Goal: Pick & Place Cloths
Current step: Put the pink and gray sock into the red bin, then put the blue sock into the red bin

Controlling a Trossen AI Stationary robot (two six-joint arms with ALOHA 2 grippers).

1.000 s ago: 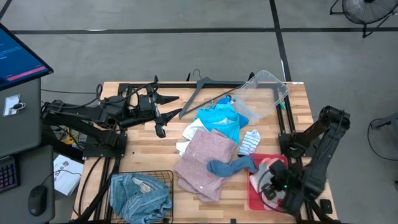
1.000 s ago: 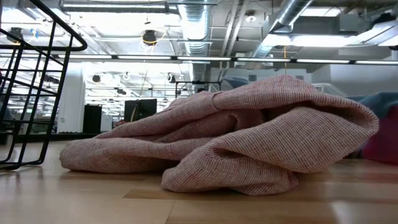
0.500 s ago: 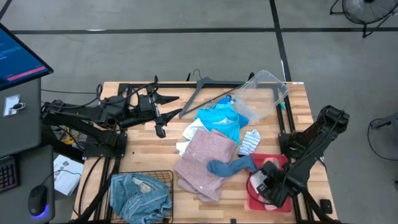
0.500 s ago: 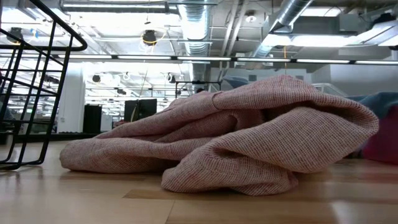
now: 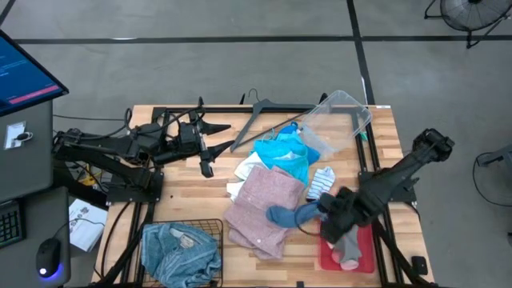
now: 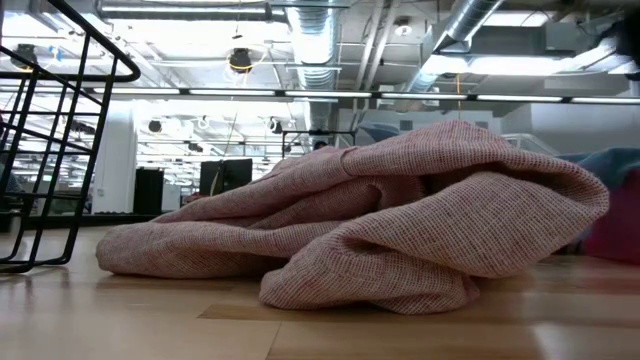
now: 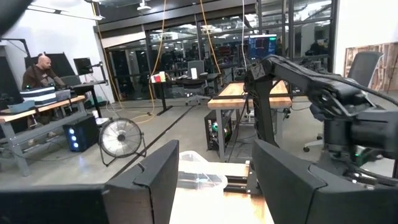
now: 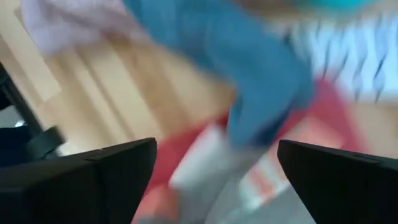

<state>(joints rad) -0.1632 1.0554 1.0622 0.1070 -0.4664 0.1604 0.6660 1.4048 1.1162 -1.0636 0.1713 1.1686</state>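
Next, my right gripper picks up the blue sock, to put the sock into the red tray.
My right gripper point(image 5: 324, 214) point(image 8: 214, 149) hangs open over the far left corner of the red tray point(image 5: 326, 254), next to the grey-blue sock point(image 5: 290, 214) point(image 8: 249, 56), touching nothing. A grey sock point(image 5: 349, 253) lies in the tray. The dusty pink cloth point(image 5: 260, 210) point(image 6: 400, 220) lies bunched at the table's middle, with the turquoise cloth point(image 5: 282, 156), the striped sock point(image 5: 322, 181) and a white cloth point(image 5: 235, 190) around it. The blue denim point(image 5: 178, 254) sits in the wire basket point(image 5: 214, 228). My left gripper point(image 5: 214, 144) point(image 7: 214, 155) waits open at the far left.
A clear plastic container point(image 5: 336, 120) and a grey clothes hanger point(image 5: 258, 112) lie at the far edge. In the low view the black wire basket point(image 6: 60, 130) stands at the near left. Bare wood shows between the basket and my left arm.
My right gripper has moved from the near part of the red tray and swung toward the table's far left, up to the grey-blue sock. A grey sock now shows lying in the tray where the gripper stood.
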